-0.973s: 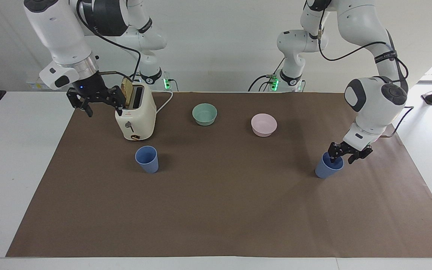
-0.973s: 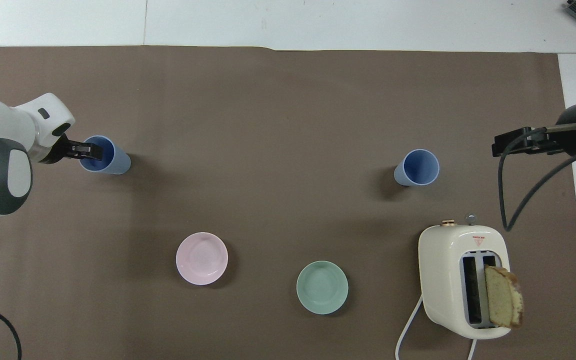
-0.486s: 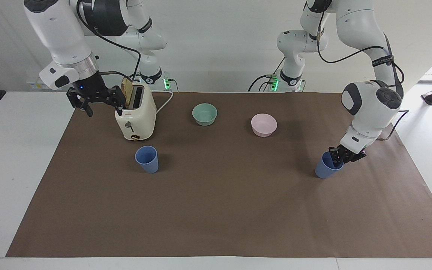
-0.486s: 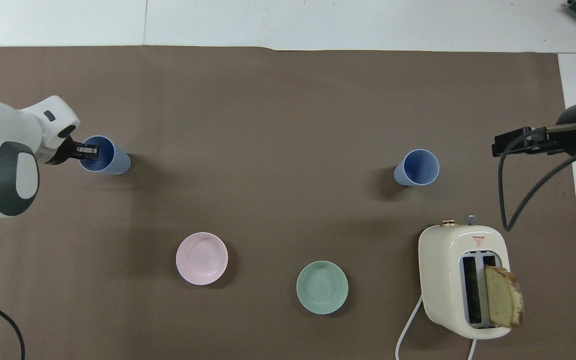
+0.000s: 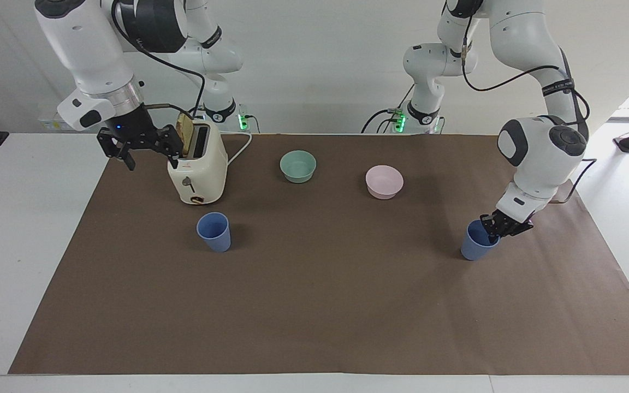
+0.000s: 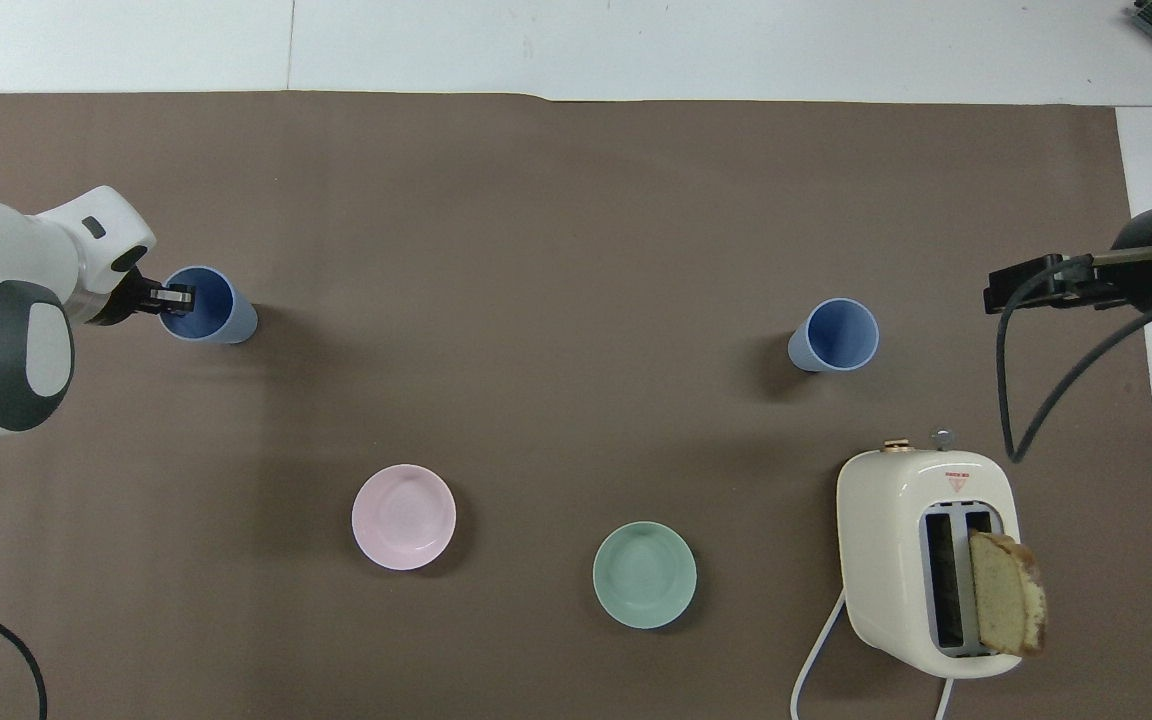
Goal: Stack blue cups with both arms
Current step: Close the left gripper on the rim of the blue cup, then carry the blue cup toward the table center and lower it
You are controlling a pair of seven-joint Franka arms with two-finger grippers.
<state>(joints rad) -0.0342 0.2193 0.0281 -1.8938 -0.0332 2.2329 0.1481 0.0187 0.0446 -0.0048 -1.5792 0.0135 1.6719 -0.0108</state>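
Observation:
My left gripper needs to keep hold of the rim of the blue cup next and carry it toward the table center, where my right gripper can reach it.
One blue cup (image 5: 474,249) (image 6: 221,312) sits slightly tilted on the brown paper at the left arm's end of the table. My left gripper (image 5: 496,231) (image 6: 174,298) is shut on its rim, one finger inside the cup and one outside. The other blue cup (image 5: 214,232) (image 6: 836,336) stands upright and free, just farther from the robots than the toaster. My right gripper (image 5: 150,155) (image 6: 998,290) hangs open in the air beside the toaster, holding nothing, and the right arm waits.
A cream toaster (image 5: 199,174) (image 6: 921,560) with a slice of bread sticking up stands at the right arm's end, its white cord trailing toward the robots. A teal bowl (image 5: 298,165) (image 6: 644,575) and a pink bowl (image 5: 384,181) (image 6: 404,517) sit between the arms.
The left gripper's fingers have closed on the blue cup's rim, and the cup has shifted very slightly. The right arm has not moved.

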